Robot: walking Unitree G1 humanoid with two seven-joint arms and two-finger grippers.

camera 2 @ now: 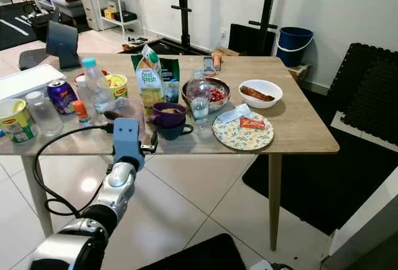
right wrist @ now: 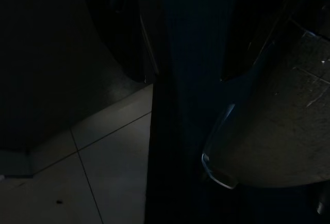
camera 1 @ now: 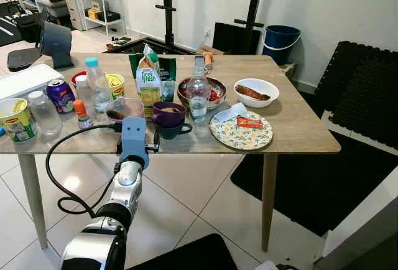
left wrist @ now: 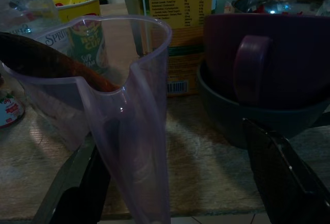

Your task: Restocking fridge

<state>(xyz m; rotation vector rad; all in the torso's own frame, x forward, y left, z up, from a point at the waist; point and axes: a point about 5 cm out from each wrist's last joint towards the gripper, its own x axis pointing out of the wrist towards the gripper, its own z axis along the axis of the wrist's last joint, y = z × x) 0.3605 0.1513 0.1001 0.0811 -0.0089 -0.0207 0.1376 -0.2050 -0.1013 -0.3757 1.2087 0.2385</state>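
My left gripper picks up the clear plastic jug by its handle (left wrist: 135, 149) next, since long brown food lies loose inside and sticks up past the jug's rim.
A clear plastic jug (camera 1: 124, 109) with brown contents stands near the front edge of the wooden table (camera 1: 298, 134). My left gripper (left wrist: 170, 152) is open at that edge. One black finger (left wrist: 77, 193) is on each side of the jug's (left wrist: 129, 110) handle, not touching it. Right beside the jug a purple cup (left wrist: 268, 59) sits stacked in a dark blue cup (camera 1: 170, 130). Behind them are a green and yellow juice carton (camera 1: 148, 82) and a clear water bottle (camera 1: 198, 96). The right wrist view is very dark, with floor tiles (right wrist: 103, 167) below.
Also on the table are a metal bowl (camera 1: 210, 91) with red food, a white bowl (camera 1: 256, 91), a floral plate (camera 1: 241, 132), a yellow noodle cup (camera 1: 114, 84), a second water bottle (camera 1: 96, 83), a purple can (camera 1: 60, 94) and a jar (camera 1: 45, 112). A black cable (camera 1: 59, 183) loops below the table.
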